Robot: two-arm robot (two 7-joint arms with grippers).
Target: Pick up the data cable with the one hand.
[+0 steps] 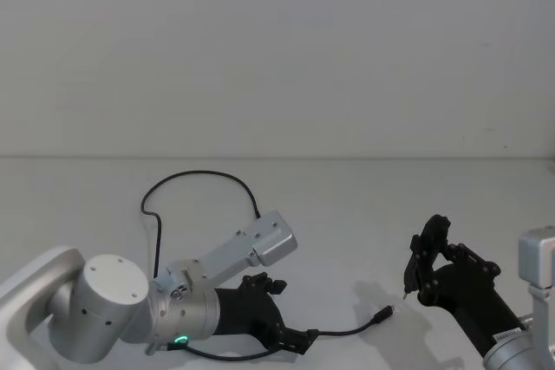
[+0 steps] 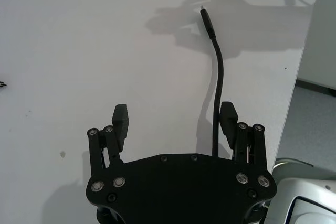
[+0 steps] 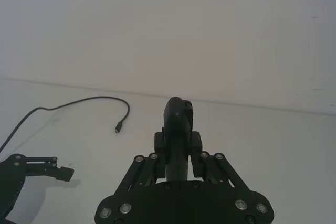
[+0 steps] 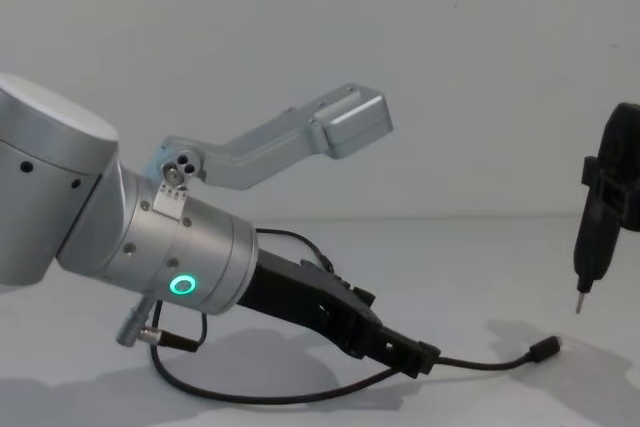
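Note:
I should grab the data cable by its thin black cord with my left gripper. Then the data cable's plug stays free ahead.
The data cable is a thin black cord lying on the white table, and its plug points toward the right arm. My left gripper, a black claw on a silver arm with a green ring light, sits low over the table and is open. In the left wrist view the cable runs between the open fingers, close against one finger, with its plug out ahead. My right gripper hovers to the right, shut on a black pen-like tool.
The rest of the data cable loops behind the left arm on the table. The table's edge runs past the left gripper, with floor beyond it. A pale wall stands behind the table.

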